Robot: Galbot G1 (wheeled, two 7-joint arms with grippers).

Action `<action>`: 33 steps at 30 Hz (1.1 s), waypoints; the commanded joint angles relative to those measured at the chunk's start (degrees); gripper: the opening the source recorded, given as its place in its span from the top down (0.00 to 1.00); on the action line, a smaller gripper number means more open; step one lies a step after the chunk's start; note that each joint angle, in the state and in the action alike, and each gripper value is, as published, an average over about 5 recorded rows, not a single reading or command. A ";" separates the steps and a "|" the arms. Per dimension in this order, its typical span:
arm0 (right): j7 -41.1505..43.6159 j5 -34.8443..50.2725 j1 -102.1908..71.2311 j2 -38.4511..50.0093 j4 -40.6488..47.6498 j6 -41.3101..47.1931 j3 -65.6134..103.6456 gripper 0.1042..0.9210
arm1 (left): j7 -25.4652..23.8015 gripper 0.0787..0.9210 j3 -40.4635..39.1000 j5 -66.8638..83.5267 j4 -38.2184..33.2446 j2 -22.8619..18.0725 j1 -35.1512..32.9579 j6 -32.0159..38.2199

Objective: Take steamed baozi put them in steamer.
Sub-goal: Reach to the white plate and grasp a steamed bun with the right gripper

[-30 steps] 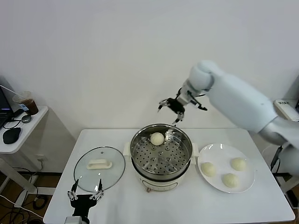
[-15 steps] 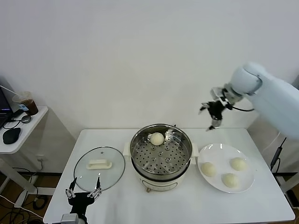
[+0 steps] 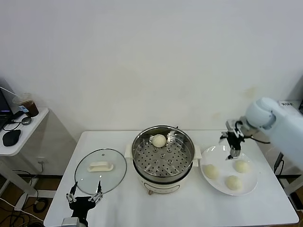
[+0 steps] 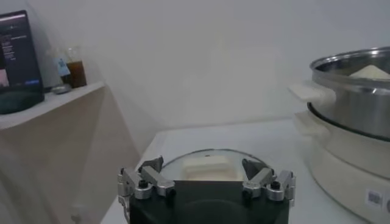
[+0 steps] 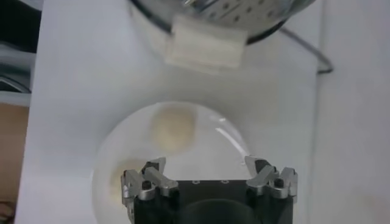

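Observation:
My right gripper needs to grab the baozi by its round sides next, to put another steamed baozi in the steamer (image 3: 163, 163).
One steamed baozi (image 3: 159, 140) lies at the far side of the steel steamer (image 3: 163, 163) in the table's middle. Three more baozi (image 3: 211, 171) (image 3: 241, 166) (image 3: 232, 182) rest on the white plate (image 3: 222, 153) to its right. My right gripper (image 3: 232, 142) hangs open and empty above the plate's far edge. In the right wrist view the right gripper (image 5: 206, 164) hovers over the plate (image 5: 213, 143), with one baozi (image 5: 172, 128) ahead of its fingers and another (image 5: 117, 178) partly hidden beside them. My left gripper (image 3: 85, 197) waits open near the table's front left.
A glass lid (image 3: 100, 170) with a white handle lies left of the steamer, just ahead of the left gripper (image 4: 203, 163). The steamer's white side handle (image 5: 206, 45) juts toward the plate. A side table (image 3: 23, 125) with a cup stands at far left.
My right arm has swung from above the steamer's far rim rightward and down to above the plate, its jaws open and empty throughout. The left gripper has barely shifted.

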State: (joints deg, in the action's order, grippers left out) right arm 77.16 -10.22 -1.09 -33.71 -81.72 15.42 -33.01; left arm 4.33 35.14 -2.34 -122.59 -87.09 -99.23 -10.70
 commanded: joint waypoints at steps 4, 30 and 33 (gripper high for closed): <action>-1.74 -6.22 -14.98 -4.28 3.24 0.71 8.67 0.12 | -0.02 0.12 0.11 -0.19 0.95 -0.01 0.07 -0.01; -4.95 -11.10 -16.23 -11.66 9.29 -1.22 8.78 0.12 | -0.17 0.12 0.14 -0.56 2.31 0.03 0.53 -0.17; -5.96 -11.21 -16.43 -11.93 9.65 -1.02 8.84 0.12 | -0.19 0.12 0.07 -0.58 2.36 0.01 0.59 -0.17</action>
State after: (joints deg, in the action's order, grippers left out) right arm 72.31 -20.37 -16.73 -44.56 -73.05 14.40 -24.55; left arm 4.17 35.29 -2.90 -120.29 -87.05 -98.69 -10.84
